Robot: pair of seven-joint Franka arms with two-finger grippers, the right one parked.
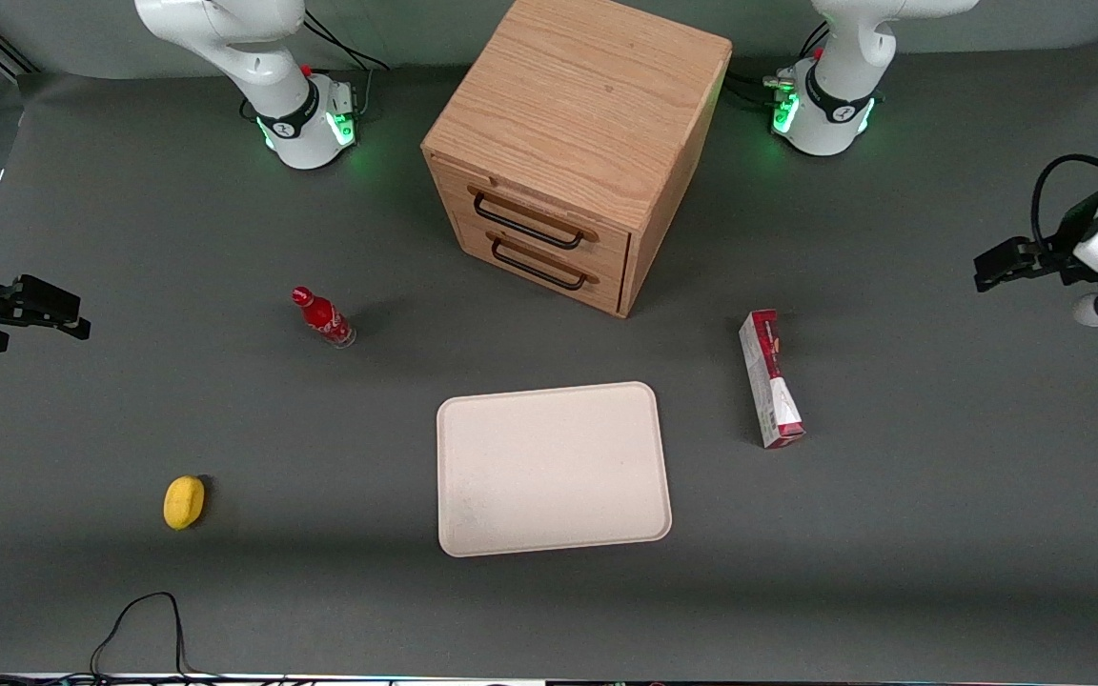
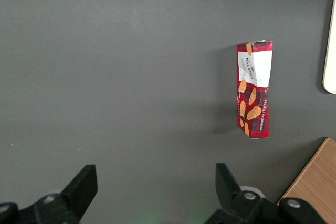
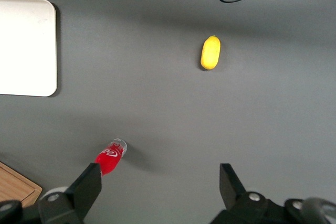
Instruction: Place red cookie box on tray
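Observation:
I should next grab the box by its middle [image 1: 771,375] beside the white label with my gripper. Then the red cookie box can go on the tray [image 1: 554,467].
The red cookie box [image 1: 771,379] lies flat on the grey table, beside the tray [image 1: 554,467], toward the working arm's end. The cream tray has nothing on it. My left gripper [image 1: 986,267] hovers above the table at the working arm's end, well apart from the box. In the left wrist view the gripper [image 2: 155,177] is open, with only bare table between its fingers. That view also shows the red cookie box [image 2: 254,90] some way off and an edge of the tray [image 2: 331,51].
A wooden drawer cabinet [image 1: 578,143] stands farther from the front camera than the tray; its corner [image 2: 315,182] shows at the wrist. A small red bottle [image 1: 322,316] and a yellow object [image 1: 184,501] lie toward the parked arm's end.

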